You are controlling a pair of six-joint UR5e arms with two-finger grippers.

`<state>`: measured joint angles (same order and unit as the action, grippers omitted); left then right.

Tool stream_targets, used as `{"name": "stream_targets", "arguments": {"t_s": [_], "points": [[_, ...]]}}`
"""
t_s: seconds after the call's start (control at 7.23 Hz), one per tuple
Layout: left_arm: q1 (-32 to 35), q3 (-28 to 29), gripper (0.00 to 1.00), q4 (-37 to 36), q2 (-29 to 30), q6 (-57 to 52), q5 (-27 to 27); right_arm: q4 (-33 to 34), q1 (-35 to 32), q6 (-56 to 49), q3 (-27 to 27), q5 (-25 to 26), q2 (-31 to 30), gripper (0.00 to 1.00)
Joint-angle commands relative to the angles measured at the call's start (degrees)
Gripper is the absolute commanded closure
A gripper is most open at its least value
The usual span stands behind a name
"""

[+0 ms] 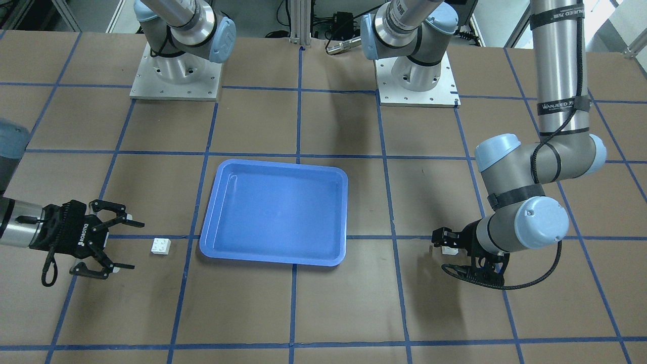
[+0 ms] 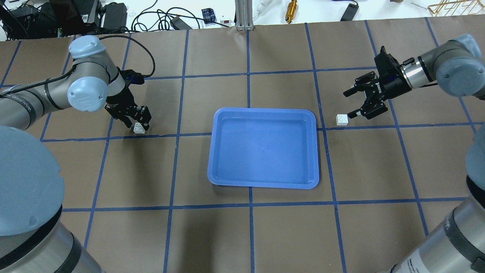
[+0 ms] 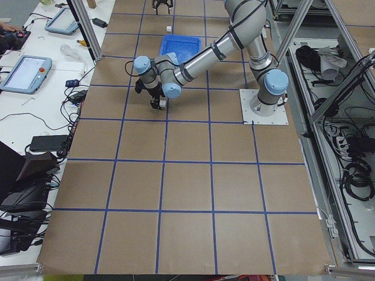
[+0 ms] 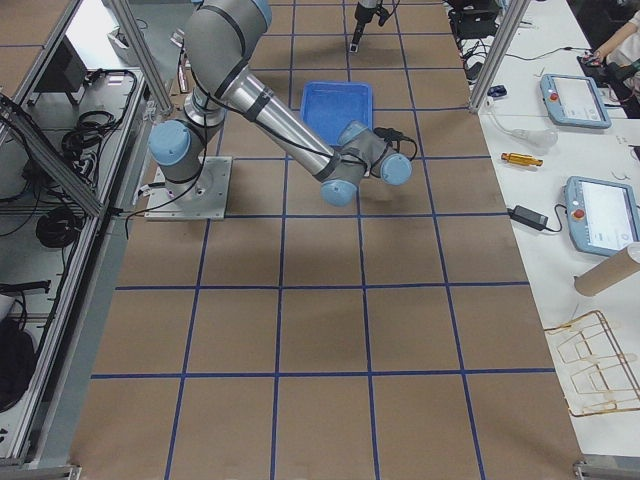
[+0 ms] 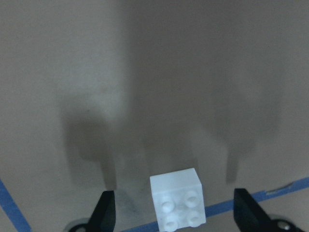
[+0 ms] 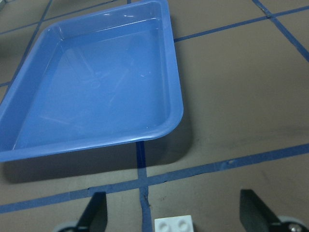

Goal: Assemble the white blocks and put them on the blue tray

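Note:
My left gripper should next grab the white block's plain sides, so its studs stay free for the assembly.
One white block [image 2: 138, 129] sits on the table left of the blue tray [image 2: 219, 151]. My left gripper [image 2: 138, 125] points down over it, open, one finger on each side and neither touching; the left wrist view shows this block [image 5: 176, 205] between the fingertips [image 5: 106, 208]. It also shows in the front view [image 1: 448, 248] under the left gripper [image 1: 440, 251]. The second white block [image 2: 342, 119] lies right of the tray. My right gripper [image 2: 348, 104] is open, just short of it, jaws wide; the front view shows the gripper [image 1: 136, 244] and block [image 1: 161, 246].
The tray [image 1: 212, 222] holds nothing and lies mid-table between the two blocks; it shows in the right wrist view [image 6: 176, 92] beyond the block [image 6: 174, 224]. Blue tape lines grid the brown table. The arm bases [image 1: 174, 76] stand at the robot's edge.

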<state>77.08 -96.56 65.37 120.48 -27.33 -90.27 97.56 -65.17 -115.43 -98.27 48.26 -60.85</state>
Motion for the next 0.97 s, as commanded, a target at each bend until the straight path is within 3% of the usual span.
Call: {"name": "stream_targets", "arguments": {"t_s": [0.0, 0.55, 0.83], "points": [[0.0, 0.1, 1.00, 0.3, -0.1, 0.3, 0.0, 0.2, 1.0, -5.5, -2.5, -0.6, 0.5, 0.04], [3.1, 4.3, 1.00, 3.8, -3.7, 4.4, 0.0, 3.2, 2.0, -8.6, -3.1, -0.8, 4.2, 0.05], [10.9, 6.6, 1.00, 6.7, -6.4, 14.1, 0.6, 5.3, 2.0, -8.3, -3.2, -0.8, 4.9, 0.20]]}}
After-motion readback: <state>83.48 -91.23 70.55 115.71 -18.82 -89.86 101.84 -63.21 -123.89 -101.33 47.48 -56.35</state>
